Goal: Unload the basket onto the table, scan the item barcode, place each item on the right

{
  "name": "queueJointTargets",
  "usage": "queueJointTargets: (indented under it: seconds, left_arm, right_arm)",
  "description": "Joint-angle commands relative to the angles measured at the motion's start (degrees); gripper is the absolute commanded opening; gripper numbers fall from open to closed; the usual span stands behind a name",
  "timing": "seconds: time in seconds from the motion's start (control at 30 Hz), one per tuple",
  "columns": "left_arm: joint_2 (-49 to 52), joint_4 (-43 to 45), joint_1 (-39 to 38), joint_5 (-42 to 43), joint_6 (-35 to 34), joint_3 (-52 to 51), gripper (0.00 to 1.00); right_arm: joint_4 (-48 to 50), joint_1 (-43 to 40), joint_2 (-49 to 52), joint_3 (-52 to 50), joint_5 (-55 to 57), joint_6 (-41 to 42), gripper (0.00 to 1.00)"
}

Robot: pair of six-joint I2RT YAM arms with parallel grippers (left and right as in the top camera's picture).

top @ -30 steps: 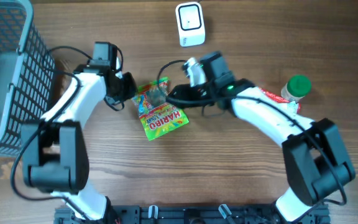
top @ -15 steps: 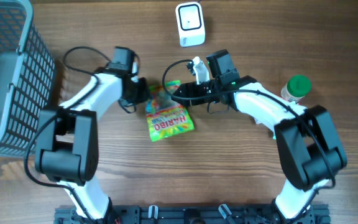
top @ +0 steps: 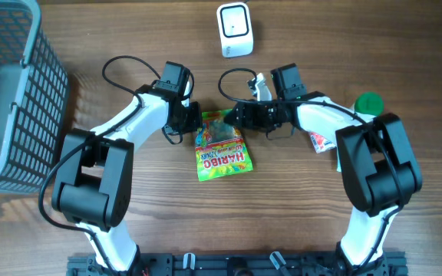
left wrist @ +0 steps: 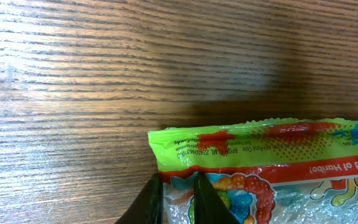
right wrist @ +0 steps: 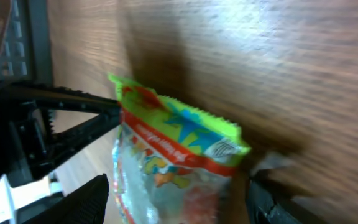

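The barcode needs to be scanned, so my right gripper should next grab the Haribo bag just below its green upper edge (top: 231,123) (right wrist: 193,170) and leave that edge uncovered.
The item is a green and red Haribo gummy bag (top: 222,157), in the middle of the table below the white scanner (top: 235,29). My left gripper (top: 196,123) is shut on the bag's upper left edge. In the left wrist view its dark fingers (left wrist: 151,202) pinch the clear film of the bag (left wrist: 260,149), whose small print faces up. My right gripper (top: 236,117) stands open at the bag's upper right. In the right wrist view the bag (right wrist: 166,143) lies between the spread jaws of my right gripper (right wrist: 179,202), with a gap on each side. No barcode shows clearly.
A grey wire basket (top: 21,100) fills the far left. A green-capped bottle (top: 369,103) and a red and white packet (top: 321,142) lie beside the right arm. The scanner stands at the table's back edge.
Both grippers and the bag have moved to the right. The bag now hangs nearly straight, closer below the scanner. The left gripper has kept its hold.
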Motion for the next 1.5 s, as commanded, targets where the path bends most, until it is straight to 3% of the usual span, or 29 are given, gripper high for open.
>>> queueJointTargets:
  seconds: [0.0, 0.23, 0.37, 0.4, 0.5, 0.63, 0.8, 0.97, 1.0, 1.17, 1.47]
  left_arm:
    - [2.6, -0.8, -0.2, -0.4, 1.1, -0.8, 0.13]
    - [2.6, -0.9, -0.2, -0.4, 1.1, -0.8, 0.14]
    - [2.6, -1.2, -0.2, -0.4, 1.2, -0.8, 0.13]
    - [2.4, -1.4, -0.1, -0.4, 1.9, -0.7, 0.11]
    - [0.5, -4.5, 1.2, -2.5, 2.2, 1.2, 0.08]
    - [-4.8, -9.4, 4.7, -3.8, 1.9, 5.0, 0.09]
    - [-13.8, -11.8, 9.7, -3.8, 1.9, 5.6, 0.16]
    - [-15.9, -14.4, 12.0, -3.6, 0.2, 5.6, 0.21]
    - [-15.5, -14.9, 12.0, -3.6, 0.2, 5.6, 0.21]
    - [-14.8, -15.0, 11.1, -3.6, 0.2, 5.6, 0.21]
    - [-14.8, -15.4, 10.2, -3.6, 0.3, 5.6, 0.22]
  right_arm:
    - [2.4, 2.2, 2.7, -1.4, -3.2, 3.1, 0.7]
    - [7.3, 5.6, 3.4, -1.4, -3.3, 5.7, 0.54]
    - [9.2, 5.9, 3.3, -1.4, -2.9, 5.3, 0.12]
    - [9.4, 5.8, 3.3, -1.4, -2.9, 5.2, 0.1]
    - [9.1, 5.6, 1.5, -1.3, -1.4, 2.5, 0.07]
    - [4.0, 5.6, -5.8, -1.3, 8.9, -1.7, 0.05]
    - [-9.1, 5.6, -21.5, -0.6, 30.5, -6.5, 0.04]
    - [-19.3, 6.1, -32.3, -0.4, 50.6, -9.2, 0.05]
    - [-22.6, 6.5, -34.2, -0.4, 58.8, -9.2, 0.04]
    - [-28.5, 8.8, -33.5, -0.5, 75.0, -7.2, 0.05]
    - [-26.3, 19.4, -22.3, -0.5, 91.1, 0.1, 0.05]
